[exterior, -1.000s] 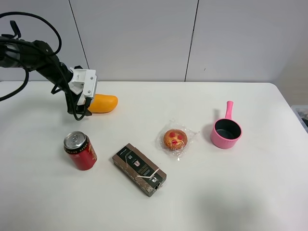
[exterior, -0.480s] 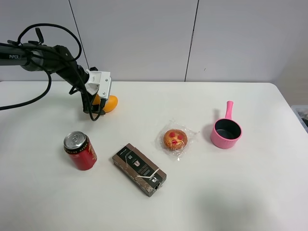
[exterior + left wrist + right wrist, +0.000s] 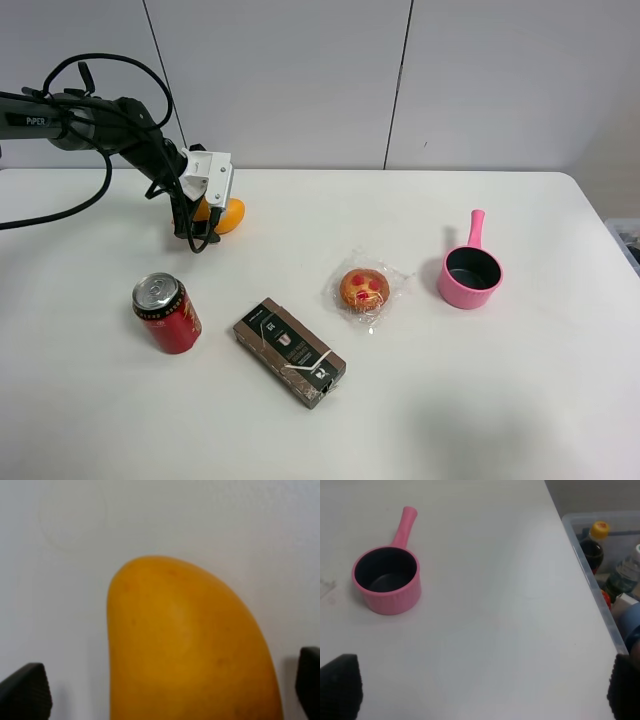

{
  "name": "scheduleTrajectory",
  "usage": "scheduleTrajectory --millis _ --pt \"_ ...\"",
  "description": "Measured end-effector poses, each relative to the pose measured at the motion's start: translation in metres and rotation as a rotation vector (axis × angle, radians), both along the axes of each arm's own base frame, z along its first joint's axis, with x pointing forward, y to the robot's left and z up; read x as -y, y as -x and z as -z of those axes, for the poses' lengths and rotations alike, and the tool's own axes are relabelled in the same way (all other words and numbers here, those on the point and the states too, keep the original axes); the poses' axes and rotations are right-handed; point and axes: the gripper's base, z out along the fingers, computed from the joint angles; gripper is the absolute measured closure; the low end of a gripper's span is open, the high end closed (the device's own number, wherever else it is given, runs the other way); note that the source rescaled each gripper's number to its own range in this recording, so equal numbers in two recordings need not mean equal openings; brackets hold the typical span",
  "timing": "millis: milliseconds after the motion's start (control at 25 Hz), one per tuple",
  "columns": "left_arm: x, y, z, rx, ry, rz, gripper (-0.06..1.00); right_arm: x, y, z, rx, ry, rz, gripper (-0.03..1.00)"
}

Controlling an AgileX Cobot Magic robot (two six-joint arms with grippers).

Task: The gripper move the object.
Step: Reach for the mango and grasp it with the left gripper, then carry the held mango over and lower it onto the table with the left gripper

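My left gripper should close on the mango now, because its fingers are standing low on either side of the mango.
The orange-yellow mango (image 3: 231, 213) lies on the white table at the back left. My left gripper (image 3: 197, 230), black fingers on a white bracket, hangs over the mango's left part and hides it in the exterior high view. In the left wrist view the mango (image 3: 185, 640) fills the middle. The left gripper (image 3: 167, 687) is open, with one fingertip (image 3: 25, 692) on each side of the mango and a gap to it on both sides. My right gripper (image 3: 482, 687) is open and empty above bare table. It does not show in the exterior high view.
A red can (image 3: 167, 312), a dark box (image 3: 290, 352), a wrapped muffin (image 3: 365, 289) and a pink pot (image 3: 469, 274) stand on the table. The pot also shows in the right wrist view (image 3: 387, 582). A clear bin (image 3: 600, 580) with bottles sits past the table's right edge.
My left gripper has moved right, from beside the mango's left end to over it. In the last half second it barely moved. The mango stayed in place.
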Motion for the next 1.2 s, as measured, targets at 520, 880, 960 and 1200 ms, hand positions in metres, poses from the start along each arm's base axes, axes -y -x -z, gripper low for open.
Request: scheduleTrajectory --millis 520,880,960,1200 --pt "0.000 0.004 0.002 -0.043 0.004 0.015 0.93 0.000 0.000 0.000 0.000 0.000 0.000 -0.03" --pt "0.000 0.005 0.000 -0.057 0.006 0.022 0.94 0.000 0.000 0.000 0.000 0.000 0.000 -0.03" --pt "0.001 0.008 -0.005 -0.082 0.015 0.025 0.94 0.000 0.000 0.000 0.000 0.000 0.000 -0.03" --pt "0.017 0.024 -0.064 -0.118 0.118 -0.090 0.94 0.000 0.000 0.000 0.000 0.000 0.000 -0.03"
